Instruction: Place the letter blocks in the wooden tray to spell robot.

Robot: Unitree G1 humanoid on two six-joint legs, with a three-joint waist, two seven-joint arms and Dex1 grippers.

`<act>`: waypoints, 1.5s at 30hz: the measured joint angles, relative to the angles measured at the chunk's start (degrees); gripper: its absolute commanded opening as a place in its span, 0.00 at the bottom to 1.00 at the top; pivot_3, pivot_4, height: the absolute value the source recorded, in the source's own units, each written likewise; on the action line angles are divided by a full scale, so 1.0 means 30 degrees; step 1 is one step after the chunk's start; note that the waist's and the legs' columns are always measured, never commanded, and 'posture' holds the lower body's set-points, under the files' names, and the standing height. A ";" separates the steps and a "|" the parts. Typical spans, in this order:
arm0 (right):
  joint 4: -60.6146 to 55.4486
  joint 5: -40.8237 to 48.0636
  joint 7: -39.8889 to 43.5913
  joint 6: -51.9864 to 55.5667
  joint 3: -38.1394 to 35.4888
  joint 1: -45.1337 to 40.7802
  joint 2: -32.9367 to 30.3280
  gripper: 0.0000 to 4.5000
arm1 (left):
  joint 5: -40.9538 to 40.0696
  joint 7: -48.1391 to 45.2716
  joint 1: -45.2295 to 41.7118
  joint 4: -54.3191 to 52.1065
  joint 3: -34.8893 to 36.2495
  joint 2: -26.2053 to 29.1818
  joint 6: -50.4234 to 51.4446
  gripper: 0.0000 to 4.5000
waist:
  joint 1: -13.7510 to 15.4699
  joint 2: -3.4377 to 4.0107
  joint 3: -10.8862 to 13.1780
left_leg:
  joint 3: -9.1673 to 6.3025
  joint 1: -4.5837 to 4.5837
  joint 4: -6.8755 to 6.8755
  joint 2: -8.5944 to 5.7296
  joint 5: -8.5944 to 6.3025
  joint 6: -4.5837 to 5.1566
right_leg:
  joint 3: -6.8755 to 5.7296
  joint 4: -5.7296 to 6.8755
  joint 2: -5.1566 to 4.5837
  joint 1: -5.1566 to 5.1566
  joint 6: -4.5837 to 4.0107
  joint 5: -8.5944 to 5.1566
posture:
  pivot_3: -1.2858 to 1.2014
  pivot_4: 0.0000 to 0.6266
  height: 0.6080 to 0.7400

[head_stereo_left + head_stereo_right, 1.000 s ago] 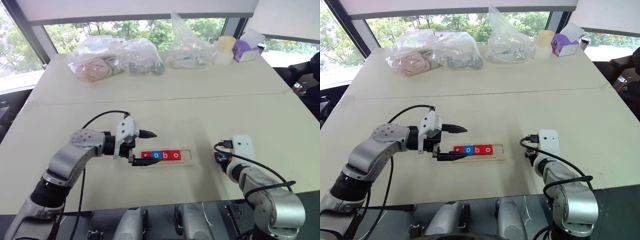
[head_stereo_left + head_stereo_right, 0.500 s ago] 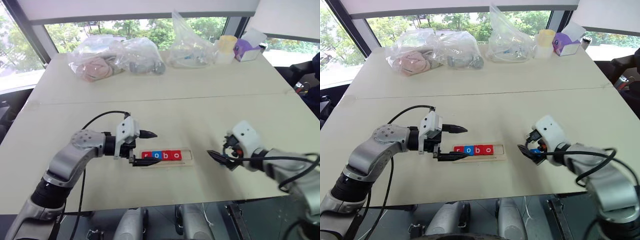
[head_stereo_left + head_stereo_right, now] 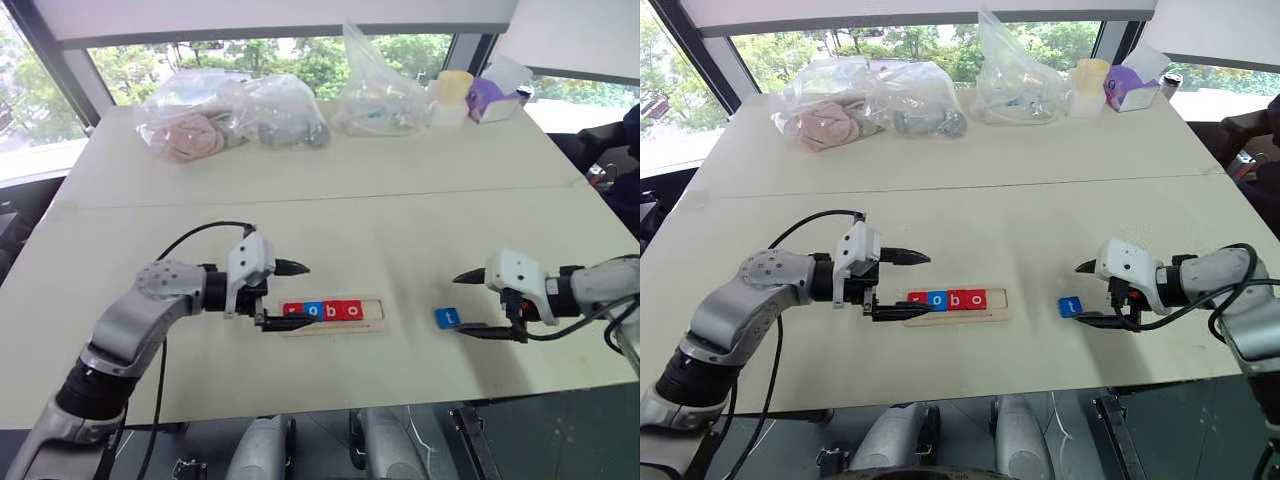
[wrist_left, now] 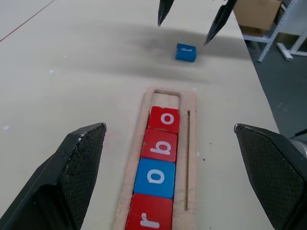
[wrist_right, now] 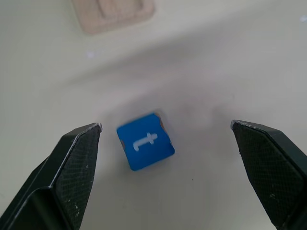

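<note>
Next, my right gripper picks up the blue t block by its edges to finish spelling robot in the wooden tray.
The wooden tray lies on the table in front of me, with four letter blocks in a row spelling r, o, b, o. Its right end slot is bare. A blue t block lies flat on the table to the right of the tray, also in the right wrist view. My right gripper is open just right of the t block, pointing at it and touching nothing. My left gripper is open at the tray's left end, its fingers on either side of the tray.
Clear plastic bags with soft items, a yellow cup and a purple box stand along the far side of the table. A seam crosses the tabletop. The front edge of the table is close below the tray.
My right gripper let go of the blue t block, which now lies on the table, then rose a little and opened wide. The left arm stayed still.
</note>
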 measured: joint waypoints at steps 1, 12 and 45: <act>0.0278 -0.0087 0.0282 -0.0293 0.0238 -0.0190 0.0000 0.99 | 0.0001 0.0056 0.0040 -0.0063 0.0088 0.0110 0.0072 1.00 | 0.0008 0.0000 0.0000 | -0.0001 0.0000 0.0000 0.0000 0.0000 0.0000 | 0.0001 0.0000 -0.0001 0.0000 0.0000 0.0000 | 0.52 0.24 0.89; 0.2848 -0.1376 0.1332 -0.2679 0.1902 -0.1321 0.0596 0.99 | -0.0101 0.0489 0.0577 -0.0984 0.0459 0.0458 0.0642 1.00 | 0.0056 0.0001 -0.0001 | -0.0001 -0.0002 0.0003 -0.0006 -0.0001 -0.0003 | 0.0025 0.0000 -0.0027 0.0001 -0.0005 0.0003 | 0.52 0.24 0.89; -0.0218 -0.2088 0.0631 0.0463 0.5304 -0.5297 0.4869 0.25 | -0.0683 0.0493 0.1580 -0.1791 0.1221 0.1836 0.0691 1.00 | 0.0337 0.0008 -0.0006 | 0.0006 -0.0012 0.0013 -0.0015 0.0002 -0.0010 | 0.0033 0.0007 -0.0039 -0.0016 -0.0018 0.0021 | 0.52 0.24 0.89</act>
